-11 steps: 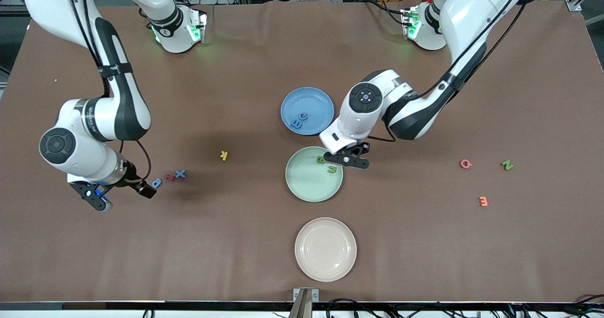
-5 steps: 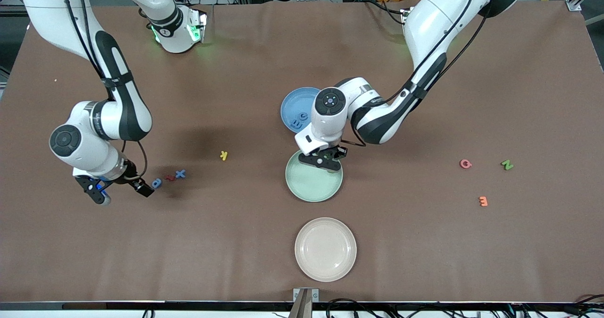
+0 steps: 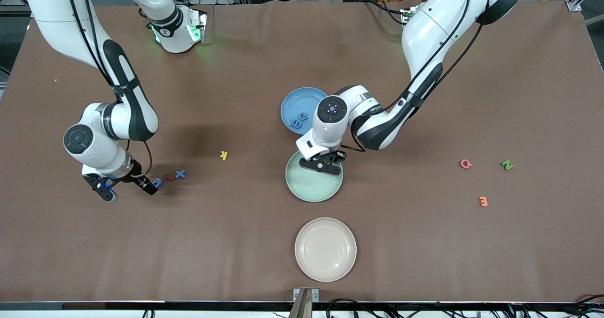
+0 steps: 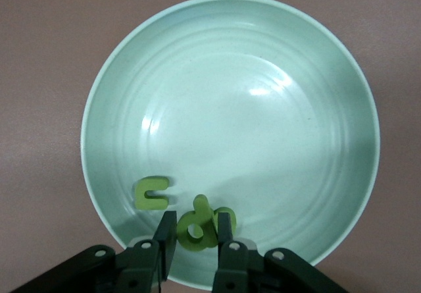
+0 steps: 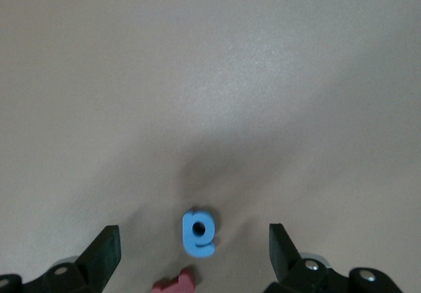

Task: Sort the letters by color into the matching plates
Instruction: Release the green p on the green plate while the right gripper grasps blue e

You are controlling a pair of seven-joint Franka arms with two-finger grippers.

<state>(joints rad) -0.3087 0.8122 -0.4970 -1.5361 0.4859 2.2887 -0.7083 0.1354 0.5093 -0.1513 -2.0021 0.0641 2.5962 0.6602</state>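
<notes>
My right gripper's fingers are above the blue letter point(image 3: 157, 182) point(image 5: 198, 232), so closing now would miss it. The gripper should lower about 4 cm toward it first, then close.
My left gripper point(image 3: 322, 165) hangs low over the pale green plate point(image 3: 311, 186), at the rim nearest the blue plate point(image 3: 296, 102). It is shut on a green letter point(image 4: 197, 226). Two more green letters lie in that plate point(image 4: 230, 102): one point(image 4: 152, 193) beside the fingers, one point(image 4: 227, 214) partly hidden by the held letter. Two blue letters point(image 3: 300, 120) rest in the blue plate. My right gripper point(image 3: 126, 188) is open just above the table, over a blue letter point(image 5: 198, 232) that lies below its fingers. A blue X point(image 3: 180, 173) lies close by.
A red letter point(image 3: 169, 178) lies between the blue letter point(image 3: 156, 182) and the X. A yellow Y point(image 3: 224, 155) sits mid-table. A green N point(image 3: 507, 164), a pink letter point(image 3: 465, 163) and an orange letter point(image 3: 482, 201) lie toward the left arm's end. A beige plate point(image 3: 325, 248) stands nearest the camera.
My left gripper has carried its green letter from beside the green plate to over the plate's rim. My right gripper has shifted, still open, toward the blue letter.
</notes>
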